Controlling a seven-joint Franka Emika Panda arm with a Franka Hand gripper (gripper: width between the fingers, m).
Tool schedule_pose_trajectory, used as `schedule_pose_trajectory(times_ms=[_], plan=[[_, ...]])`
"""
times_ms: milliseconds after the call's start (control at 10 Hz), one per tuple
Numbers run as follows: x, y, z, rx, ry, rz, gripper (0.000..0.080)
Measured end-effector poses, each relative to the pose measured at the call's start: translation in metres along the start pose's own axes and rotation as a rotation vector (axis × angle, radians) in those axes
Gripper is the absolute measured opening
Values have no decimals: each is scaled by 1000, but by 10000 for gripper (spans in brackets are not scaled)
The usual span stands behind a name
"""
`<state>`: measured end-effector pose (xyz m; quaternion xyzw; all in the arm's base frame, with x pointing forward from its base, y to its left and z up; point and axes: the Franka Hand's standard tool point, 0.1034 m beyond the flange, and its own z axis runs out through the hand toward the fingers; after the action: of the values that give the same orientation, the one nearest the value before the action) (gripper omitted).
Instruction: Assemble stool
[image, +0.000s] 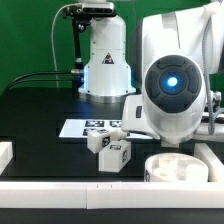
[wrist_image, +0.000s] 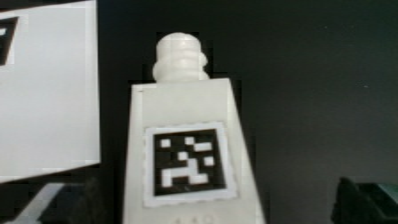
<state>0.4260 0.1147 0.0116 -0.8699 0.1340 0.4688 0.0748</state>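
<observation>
My gripper grabs the stool leg by its wide end (wrist_image: 198, 211) next, which leaves the leg's knobbed tip free to enter the round white seat.
In the wrist view a white stool leg (wrist_image: 185, 120) lies on the black table, with a square black-and-white tag on its face and a knobbed tip pointing away from me. My gripper (wrist_image: 205, 205) is open, and its dark fingertips (wrist_image: 368, 200) stand on either side of the leg's wide end with gaps between. In the exterior view two tagged legs (image: 100, 140) (image: 116, 153) lie near the middle. The round white seat (image: 176, 168) lies at the front on the exterior view's right. The arm's body hides the gripper there.
The marker board (image: 92, 127) lies flat behind the legs and also shows in the wrist view (wrist_image: 45, 95). White border rails run along the front (image: 70, 186) and left (image: 5, 152). The robot base (image: 106, 60) stands at the back.
</observation>
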Motion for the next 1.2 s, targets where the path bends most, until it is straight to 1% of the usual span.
schedule_pose_trajectory(times_ms=[100,200,300,400,500,700,800,900,1000,1100,1200], plan=[[1,0,1,-1,-2,12,648],[1,0,1,-2,-1,11,624],[1,0,1,-2,-2,11,624],[1,0,1,-2,-2,11,448],[1,0,1,-2,-2,11,333],[1,0,0,-4,1,10,333],[-5,0,-9,-5,18,-3,333],[-13,2,-26,6,41,-37,333],[-26,5,-55,26,97,-72,333],[-37,5,-80,42,155,-92,333],[-37,0,-88,48,207,-96,333]])
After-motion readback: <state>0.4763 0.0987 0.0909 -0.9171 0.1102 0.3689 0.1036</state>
